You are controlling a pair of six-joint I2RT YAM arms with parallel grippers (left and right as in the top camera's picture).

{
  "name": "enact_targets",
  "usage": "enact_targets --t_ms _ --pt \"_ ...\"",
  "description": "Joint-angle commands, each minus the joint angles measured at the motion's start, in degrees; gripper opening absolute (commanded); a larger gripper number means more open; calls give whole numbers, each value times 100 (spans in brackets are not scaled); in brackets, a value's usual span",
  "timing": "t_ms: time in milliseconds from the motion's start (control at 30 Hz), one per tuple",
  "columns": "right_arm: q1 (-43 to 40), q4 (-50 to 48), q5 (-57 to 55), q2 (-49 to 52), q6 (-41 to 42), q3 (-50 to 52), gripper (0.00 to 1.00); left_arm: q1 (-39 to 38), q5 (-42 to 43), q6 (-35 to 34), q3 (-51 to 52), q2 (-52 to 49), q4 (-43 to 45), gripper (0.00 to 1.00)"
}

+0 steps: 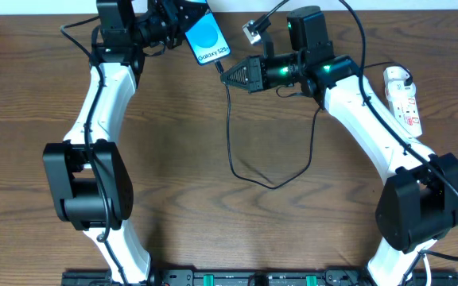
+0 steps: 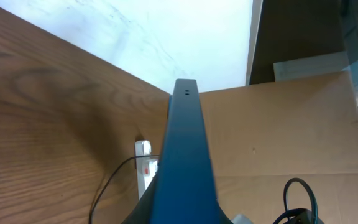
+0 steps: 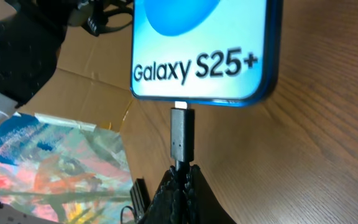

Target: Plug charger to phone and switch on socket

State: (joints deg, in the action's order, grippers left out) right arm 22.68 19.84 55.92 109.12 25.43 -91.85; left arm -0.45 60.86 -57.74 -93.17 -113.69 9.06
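The charger (image 1: 230,119) would stay in the phone's port, with only a bit of its metal tip still showing, so my right gripper should release it now.
My left gripper (image 1: 183,24) is shut on the phone (image 1: 206,38), holding it off the table at the back with its blue "Galaxy" screen up. In the left wrist view the phone (image 2: 185,155) shows edge-on as a dark blue bar. My right gripper (image 1: 227,75) is shut on the charger (image 1: 230,119) just behind its connector. From the right wrist, the connector (image 3: 182,134) stands at the port in the phone's (image 3: 201,43) bottom edge, a sliver of metal tip still showing, with the right gripper (image 3: 182,177) below it. The black cable loops across the table. The socket (image 1: 404,99) lies far right.
The socket (image 2: 145,165) and a black cable (image 2: 114,180) lie left of the phone in the left wrist view. A cardboard sheet (image 2: 278,124) lies beyond the table's edge. A colourfully painted sheet (image 3: 61,168) is at the left. A small grey device (image 1: 253,30) hangs on a cable by the right arm.
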Motion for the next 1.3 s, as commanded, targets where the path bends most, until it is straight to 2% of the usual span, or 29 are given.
enact_targets --t_ms 0,700,1100,1267 --pt "-61 -168 -118 -68 74 -28 1 -179 315 184 -37 63 0 7" --pt "-61 -149 -142 -68 105 -28 2 -186 315 181 -37 63 0 7" --pt "-66 686 -184 -68 -520 -28 25 -122 313 188 -35 63 0 8" --pt "-205 807 -205 -68 -605 -28 35 -122 315 826 -7 63 -706 7"
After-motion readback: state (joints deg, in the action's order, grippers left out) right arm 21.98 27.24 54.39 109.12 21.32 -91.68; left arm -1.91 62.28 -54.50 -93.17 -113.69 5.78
